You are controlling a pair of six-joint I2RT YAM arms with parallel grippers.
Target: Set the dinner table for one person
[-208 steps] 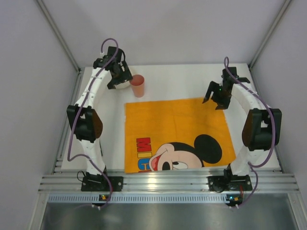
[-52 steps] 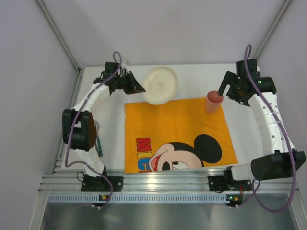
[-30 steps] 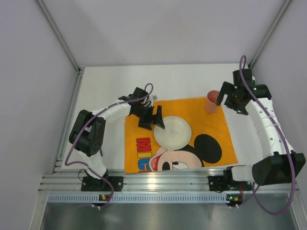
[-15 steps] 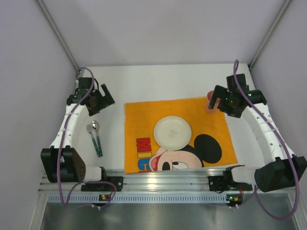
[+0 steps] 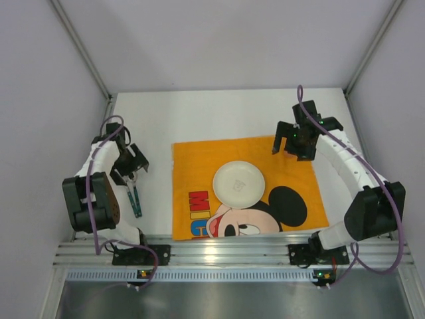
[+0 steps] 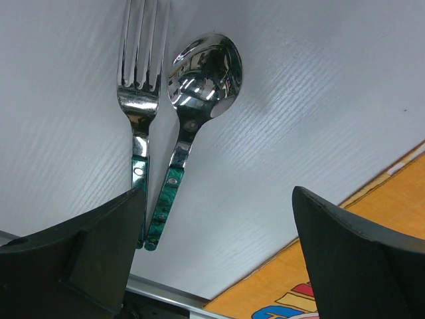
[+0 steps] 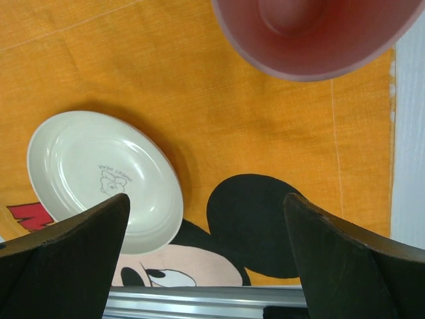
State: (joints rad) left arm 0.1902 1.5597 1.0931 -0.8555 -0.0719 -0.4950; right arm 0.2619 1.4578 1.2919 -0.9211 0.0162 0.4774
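The green handle should stay free to hand over to my right gripper, so next my left gripper needs to grab the spoon (image 6: 199,73) by its metal neck (image 6: 183,142).
The white dinner table (image 5: 219,113) carries an orange Mickey Mouse cloth (image 5: 199,166). A cream plate (image 5: 238,183) lies on the middle of the cloth and also shows in the right wrist view (image 7: 106,179). A pink cup (image 7: 312,33) stands upright at the cloth's far right corner. My right gripper (image 5: 292,141) hangs open and empty just above and beside it, hiding it from the top camera. A fork (image 6: 137,100) and a spoon (image 6: 199,73) with green handles (image 5: 135,199) lie side by side on the bare table left of the cloth. My left gripper (image 5: 128,167) is open and empty over them.
Metal rails (image 5: 232,252) run along the near edge by the arm bases. Grey walls close in the table on the left, right and back. The cloth's left edge (image 6: 372,193) lies a little to the right of the cutlery.
The cup went from far left to the cloth's far right corner, and the plate was set on the cloth. Lately my left gripper came down over the cutlery and my right shifted left over the cup.
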